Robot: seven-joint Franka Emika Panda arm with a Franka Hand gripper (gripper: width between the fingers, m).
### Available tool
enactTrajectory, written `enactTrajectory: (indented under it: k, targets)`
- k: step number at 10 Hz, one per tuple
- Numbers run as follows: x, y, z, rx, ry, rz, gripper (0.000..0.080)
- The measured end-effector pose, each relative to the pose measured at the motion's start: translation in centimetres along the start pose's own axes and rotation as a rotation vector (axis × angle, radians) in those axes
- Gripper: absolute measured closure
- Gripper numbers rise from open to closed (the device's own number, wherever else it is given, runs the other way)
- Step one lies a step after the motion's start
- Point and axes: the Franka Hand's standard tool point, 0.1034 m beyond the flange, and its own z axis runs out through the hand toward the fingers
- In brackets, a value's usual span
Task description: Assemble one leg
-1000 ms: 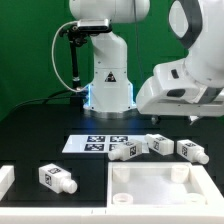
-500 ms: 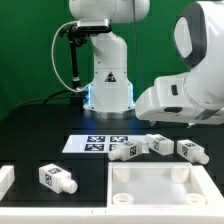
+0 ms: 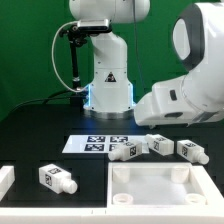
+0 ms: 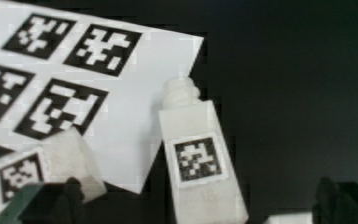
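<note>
I should next grab the leg by its tagged body [image 4: 199,165] to assemble it onto the white square panel.
Several white legs with square tags lie on the black table. One leg [image 3: 57,178] lies front left. Three more legs [image 3: 124,150], [image 3: 158,144], [image 3: 192,151] lie in a row at the exterior view's right. The arm's white wrist [image 3: 175,98] hangs above that row, and its fingers cannot be made out there. In the wrist view my gripper [image 4: 197,204] is open, with dark fingertips [image 4: 44,203] far apart. One leg [image 4: 197,145] lies below, between them, untouched. A second leg [image 4: 51,172] lies beside it.
The marker board [image 3: 97,143] lies flat behind the legs and also shows in the wrist view [image 4: 78,60]. A large white square panel with a raised rim [image 3: 165,176] sits in front. A white block [image 3: 5,180] is at the left edge. The robot base [image 3: 108,75] stands at the back.
The arm has shifted a little down and turned over the row of legs. No leg has moved.
</note>
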Motion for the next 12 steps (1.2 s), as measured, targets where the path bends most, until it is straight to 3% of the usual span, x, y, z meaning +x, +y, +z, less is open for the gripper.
enactTrajectory:
  k: [6, 7, 9, 12]
  targets:
    - [0.0, 0.2, 0.4, 0.003, -0.007, -0.01, 0.0151]
    - [0.2, -0.3, 1.4, -0.004, -0.029, -0.019, 0.0151]
    - [1.0, -0.4, 3.2, 0.009, -0.058, -0.009, 0.0151]
    - [2.0, -0.7, 4.3, 0.006, -0.04, -0.013, 0.0151]
